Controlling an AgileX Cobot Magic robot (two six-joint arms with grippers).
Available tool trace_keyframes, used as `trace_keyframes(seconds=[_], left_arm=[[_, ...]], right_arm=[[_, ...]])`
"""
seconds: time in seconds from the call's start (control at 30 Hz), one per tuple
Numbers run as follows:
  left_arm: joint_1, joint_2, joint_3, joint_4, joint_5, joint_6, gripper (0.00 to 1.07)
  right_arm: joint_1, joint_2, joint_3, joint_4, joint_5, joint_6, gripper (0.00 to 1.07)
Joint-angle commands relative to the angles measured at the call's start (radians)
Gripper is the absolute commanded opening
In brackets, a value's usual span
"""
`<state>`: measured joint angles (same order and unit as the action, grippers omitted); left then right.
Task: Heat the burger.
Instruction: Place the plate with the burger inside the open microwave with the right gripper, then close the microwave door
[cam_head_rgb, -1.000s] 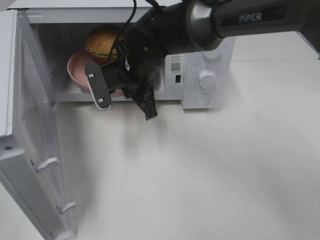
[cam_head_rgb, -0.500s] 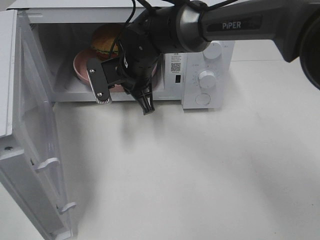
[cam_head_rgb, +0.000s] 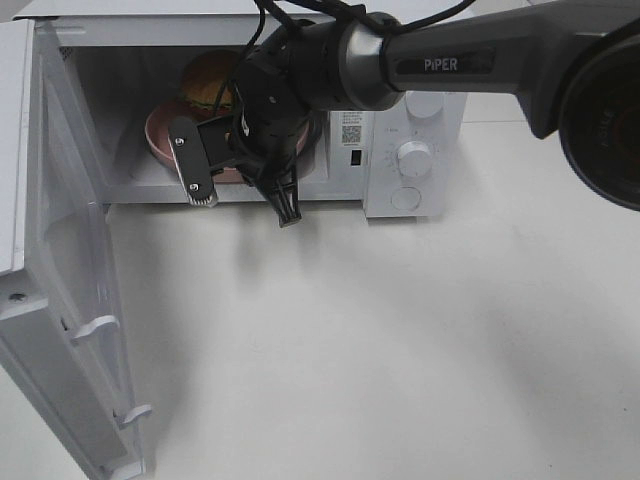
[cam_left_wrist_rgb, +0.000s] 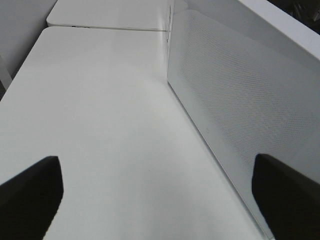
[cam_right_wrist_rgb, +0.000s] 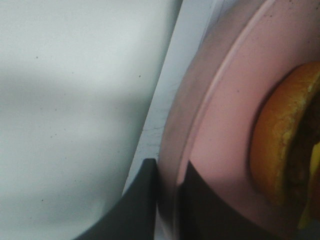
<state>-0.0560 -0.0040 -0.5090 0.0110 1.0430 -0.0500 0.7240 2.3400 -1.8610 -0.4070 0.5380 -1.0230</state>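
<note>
My right gripper releases the plate now, since the plate's near rim is low behind the front edge of the microwave's bottom and the plate would rest inside.
The burger (cam_head_rgb: 208, 85) sits on a round pink plate (cam_head_rgb: 160, 130) inside the open microwave (cam_head_rgb: 432, 185). My right gripper (cam_head_rgb: 235, 172) reaches in from the right and is shut on the plate's near rim. In the right wrist view its two dark fingers (cam_right_wrist_rgb: 145, 200) pinch the plate's rim (cam_right_wrist_rgb: 225, 115), with the burger's bun (cam_right_wrist_rgb: 285, 145) just beyond. My left gripper (cam_left_wrist_rgb: 160, 200) is open and empty beside the microwave door; it is out of the exterior high view.
The microwave door (cam_head_rgb: 70, 250) stands wide open at the left, and its mesh panel (cam_left_wrist_rgb: 235, 100) shows in the left wrist view. The control panel with a round knob (cam_head_rgb: 413, 157) is to the right of the cavity. The white table (cam_head_rgb: 400, 350) lies in front.
My right gripper has moved back and slightly left, carrying the plate and burger deeper into the microwave cavity.
</note>
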Motion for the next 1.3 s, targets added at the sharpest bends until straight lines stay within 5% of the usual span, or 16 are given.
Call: trace_keyframes(seconds=[0.03,0.5,0.97,1.3], left_arm=[[0.002,-0.021,0.003,0.003,-0.006,0.001,0.98],[0.002,-0.021,0.003,0.003,-0.006,0.001,0.98],[0.002,-0.021,0.003,0.003,-0.006,0.001,0.98],[0.002,-0.021,0.003,0.003,-0.006,0.001,0.98]], right_arm=[[-0.005,-0.012,-0.027,-0.029,-0.062,0.004,0.05],[-0.005,-0.012,-0.027,-0.016,-0.064,0.055,0.41],[-0.005,-0.026,-0.006,0.026,0.004,0.063,0.44],[-0.005,-0.125,0.145,0.024,-0.124,0.070,0.70]])
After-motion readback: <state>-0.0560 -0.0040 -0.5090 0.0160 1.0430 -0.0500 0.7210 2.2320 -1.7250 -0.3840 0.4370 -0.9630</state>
